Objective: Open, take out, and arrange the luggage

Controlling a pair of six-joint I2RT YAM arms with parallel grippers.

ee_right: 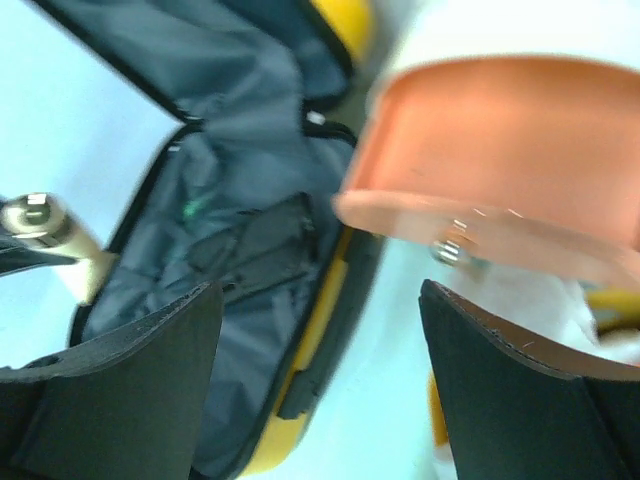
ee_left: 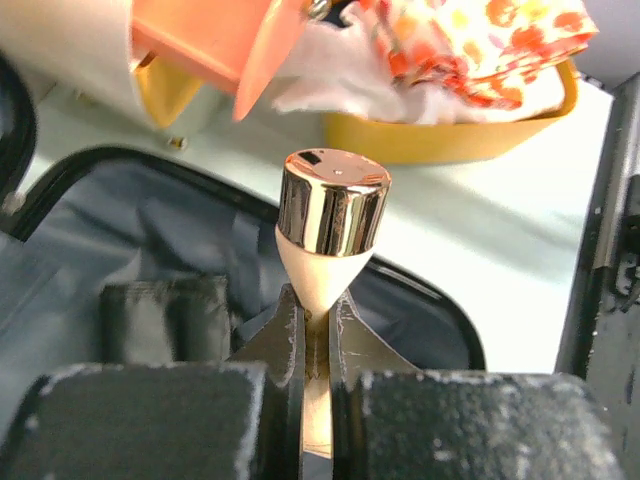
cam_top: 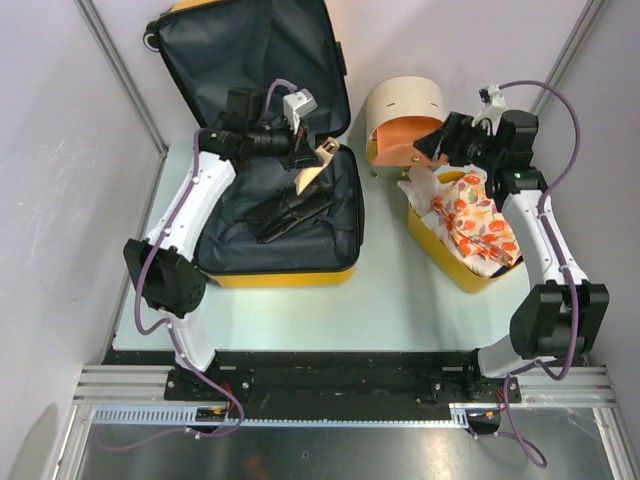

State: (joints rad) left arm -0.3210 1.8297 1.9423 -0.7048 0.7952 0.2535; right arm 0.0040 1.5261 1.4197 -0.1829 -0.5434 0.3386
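The cream bottle's body needs to stay free to enter the round box, so my right gripper should next grab the bottle by its gold cap (cam_top: 328,148) (ee_right: 36,219).
The yellow suitcase (cam_top: 285,276) lies open on the table, its lid (cam_top: 250,60) leaning back and its dark grey lining (ee_left: 110,230) showing. It also shows in the right wrist view (ee_right: 230,170). A black folded item (cam_top: 290,212) lies inside it. My left gripper (cam_top: 308,158) hovers over the suitcase's right rim. It is shut (ee_left: 316,320) on the flat middle of a cream tube with a gold cap (ee_left: 330,215). My right gripper (cam_top: 432,143) is open and empty (ee_right: 320,330) beside the pink flap (ee_right: 500,130) of the round box.
The cream round box (cam_top: 403,105) stands at the back, right of the suitcase. A yellow basket (cam_top: 450,262) with an orange floral cloth (cam_top: 475,220) and white fabric sits in front of it, under my right arm. Bare table lies between suitcase and basket.
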